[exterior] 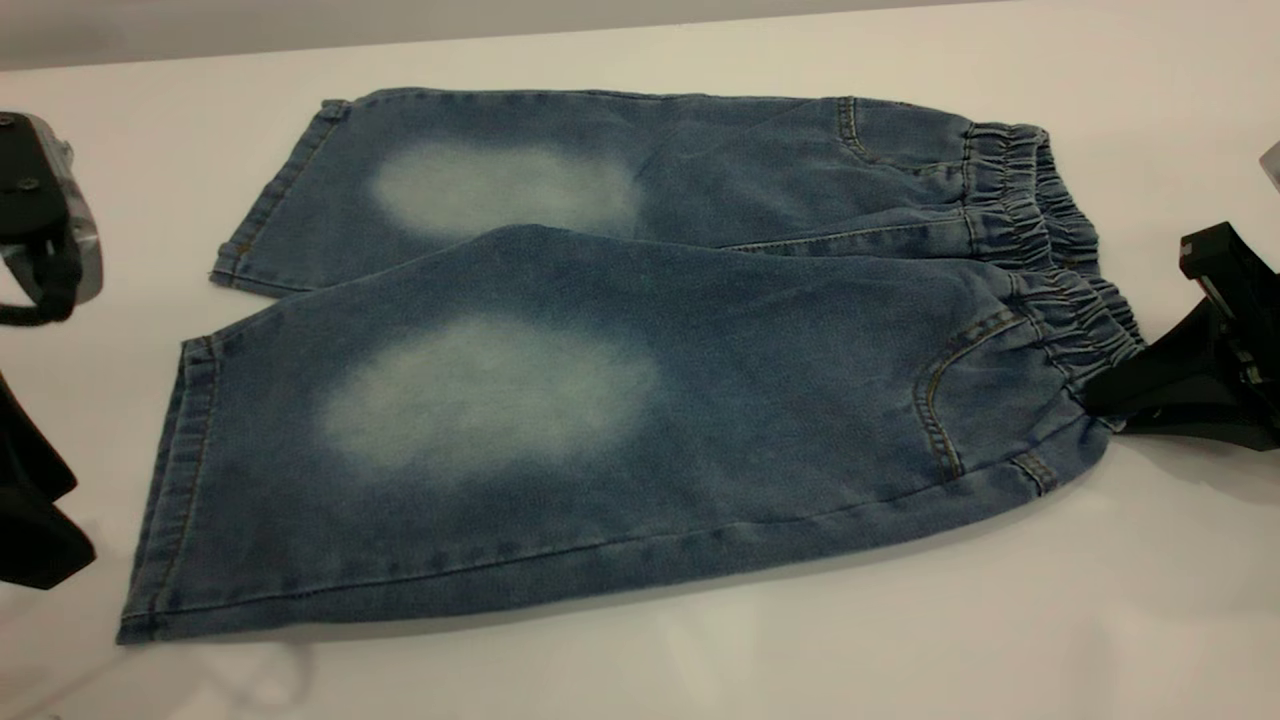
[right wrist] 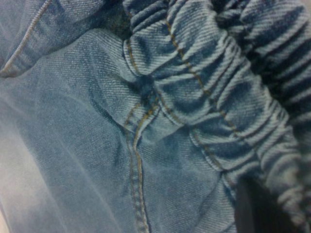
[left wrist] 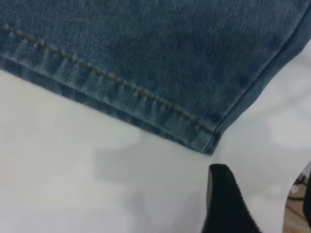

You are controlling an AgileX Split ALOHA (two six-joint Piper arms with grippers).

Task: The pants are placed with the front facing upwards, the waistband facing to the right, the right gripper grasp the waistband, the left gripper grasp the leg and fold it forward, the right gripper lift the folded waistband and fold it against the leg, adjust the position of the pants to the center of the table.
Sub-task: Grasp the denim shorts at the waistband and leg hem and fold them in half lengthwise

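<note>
Next, my left gripper grabs the pants by the leg's stitched hem corner (exterior: 140, 623) (left wrist: 208, 140) to fold the leg of the pants forward.
The blue denim pants (exterior: 600, 400) lie flat on the white table (exterior: 1000, 620), front up, with pale oval patches on both legs. The ruched waistband (exterior: 1050, 250) points right. My right gripper (exterior: 1095, 400) reaches in from the right, its black fingers closing to a point on the waistband's near corner. In the right wrist view the gathered waistband (right wrist: 209, 82) fills the picture, and one dark finger (right wrist: 252, 208) is half buried in its folds. My left gripper (left wrist: 265, 208) hovers open over bare table, just off a leg's stitched hem corner (left wrist: 206, 143). It shows at the left edge (exterior: 40, 530).
The table's far edge (exterior: 500, 45) runs along the back, just beyond the far leg. White tabletop surrounds the pants at the front and at the right. Part of the left arm's grey-and-black body (exterior: 45, 230) sits at the left edge.
</note>
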